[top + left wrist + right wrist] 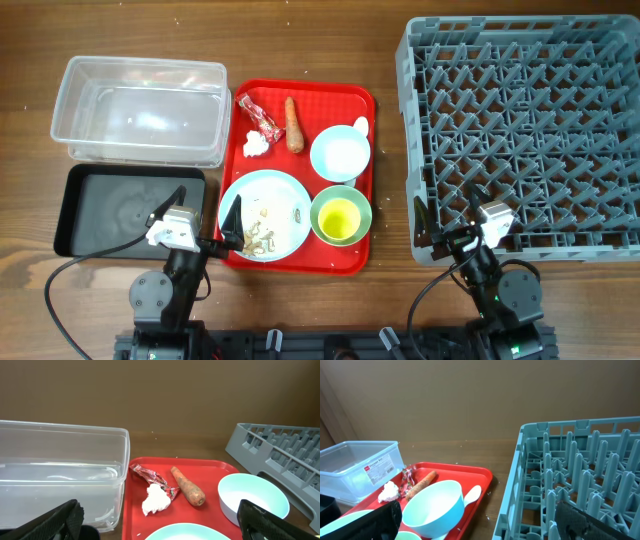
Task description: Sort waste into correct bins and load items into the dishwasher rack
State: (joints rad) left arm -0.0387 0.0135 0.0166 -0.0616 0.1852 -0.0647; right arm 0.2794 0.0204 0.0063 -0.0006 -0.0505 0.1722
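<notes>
My left gripper pinches the yellow-green cup by its rim next. The base end of the cup stays free for handover to my right gripper for rack loading.
On the red serving tray lie the wrapper, carrot, tissue, light blue bowl and white spoon. The light blue plate there holds food scraps. The pale green bowl holds the yellow-green cup. The clear tub and black tray are at the left, the grey rack at the right. My left gripper is open and empty between black tray and plate. My right gripper is open and empty at the rack's near left corner.
The left wrist view shows the tissue, wrapper and carrot ahead, with the tub to the left. The right wrist view shows the blue bowl, spoon and rack wall.
</notes>
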